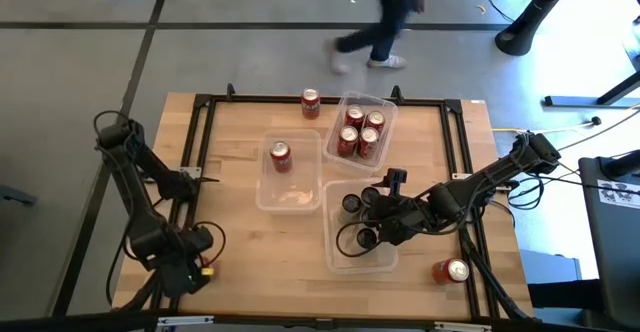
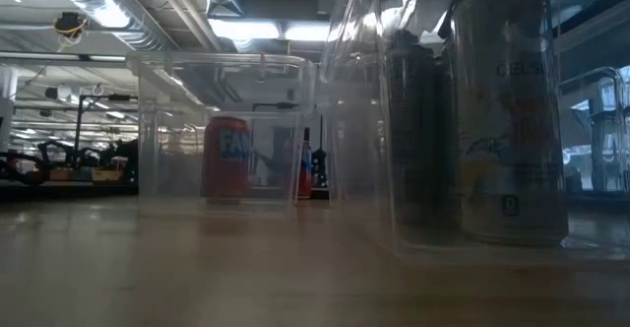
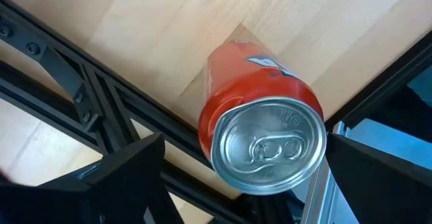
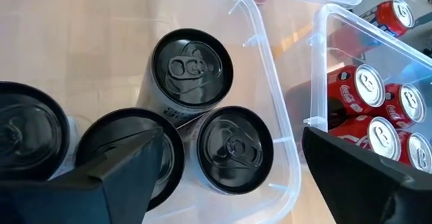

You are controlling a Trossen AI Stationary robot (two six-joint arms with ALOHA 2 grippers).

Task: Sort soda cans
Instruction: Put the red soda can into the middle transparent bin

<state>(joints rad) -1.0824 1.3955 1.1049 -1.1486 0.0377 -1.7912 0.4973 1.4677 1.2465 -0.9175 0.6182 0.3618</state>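
Observation:
My fingers are still above the silver top [image 3: 268,146] of the red can [image 3: 253,72] and would miss if they closed now. My left gripper needs to go down before it closes on the can.
My left gripper [image 1: 192,260] hangs over the table's near left corner. In the left wrist view it [image 3: 244,144] is open, with one finger on each side of an upright red can [image 3: 260,133] with a silver top; I see no contact. My right gripper [image 1: 377,218] is open above the near clear bin [image 1: 332,257], over several upright black cans [image 4: 192,69]. Several red cans [image 1: 360,130] stand in the far bin [image 1: 388,104]. One red can [image 1: 281,156] stands in the middle bin [image 1: 262,200].
A lone red can [image 1: 311,103] stands at the table's far edge. Another [image 1: 452,270] stands upright near the near right corner. A black metal frame [image 1: 200,142] rims the tabletop. A person walks past on the floor beyond the far edge.

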